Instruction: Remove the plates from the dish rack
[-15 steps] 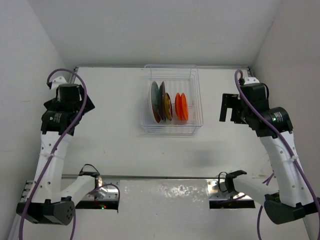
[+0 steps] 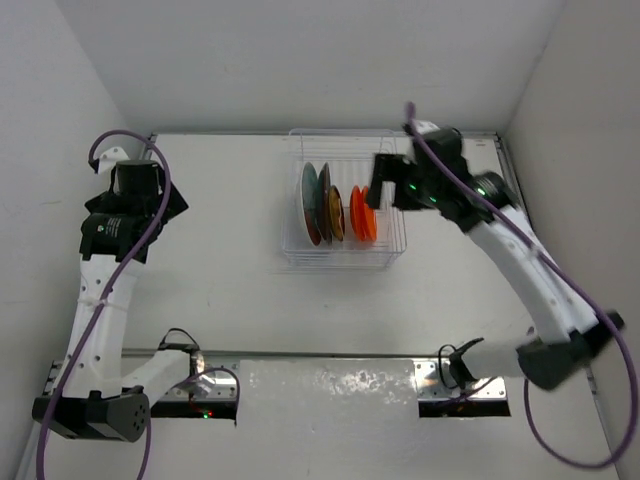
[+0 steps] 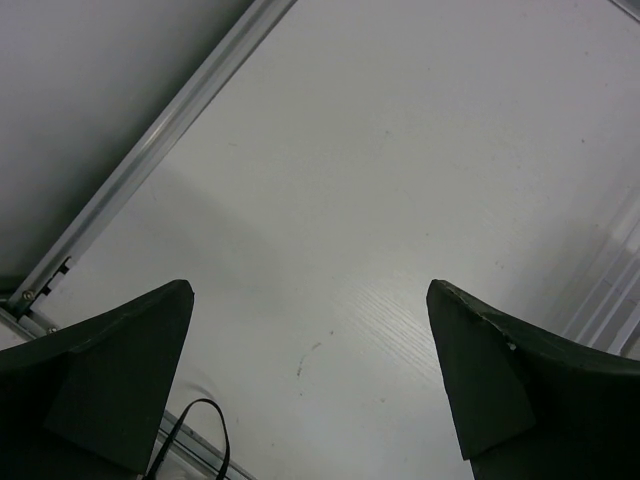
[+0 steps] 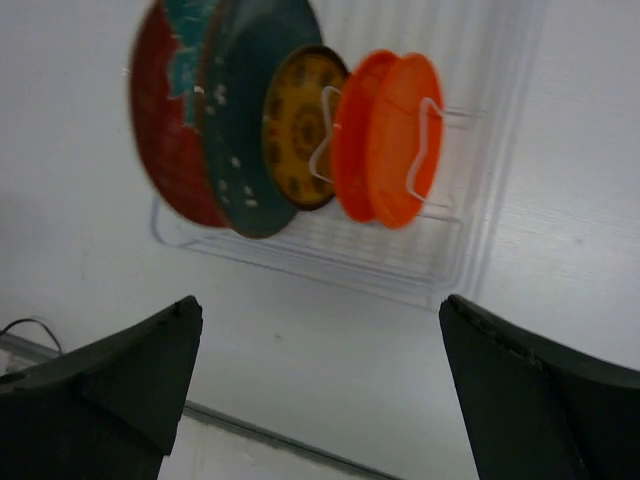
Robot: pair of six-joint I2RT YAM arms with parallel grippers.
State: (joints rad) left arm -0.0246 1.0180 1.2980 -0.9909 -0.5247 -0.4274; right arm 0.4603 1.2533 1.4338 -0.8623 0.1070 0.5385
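My right gripper is to reach for the teal plate and grab it by its exposed rim (image 2: 324, 180) (image 4: 208, 110). That leaves the opposite edge of the plate free for my left gripper.
The dish rack (image 2: 345, 262) of thin white wire stands at the table's far middle. Several plates stand upright in it: a red one (image 4: 165, 150), a teal one (image 4: 245, 120), a yellow patterned one (image 4: 300, 125) and two orange ones (image 4: 385, 135). Seen from above, the red plate with a teal pattern (image 2: 311, 192) is leftmost and the orange plates (image 2: 363, 213) rightmost. My right gripper (image 2: 377, 185) hangs open above the rack's right side, close to the orange plates, and holds nothing (image 4: 318, 305). My left gripper (image 2: 140, 200) is open and empty over bare table far to the left (image 3: 308, 290).
White walls close in the table on the left, right and back. An aluminium rail (image 3: 150, 165) runs along the table edge by the left gripper, and a black cable loop (image 3: 195, 435) lies below it. A metal strip (image 2: 330, 378) crosses the near edge between the arm bases.
My right arm has swung left from the right wall to the rack, its gripper now beside the orange plates. The left arm has shifted slightly. The plates have not moved.
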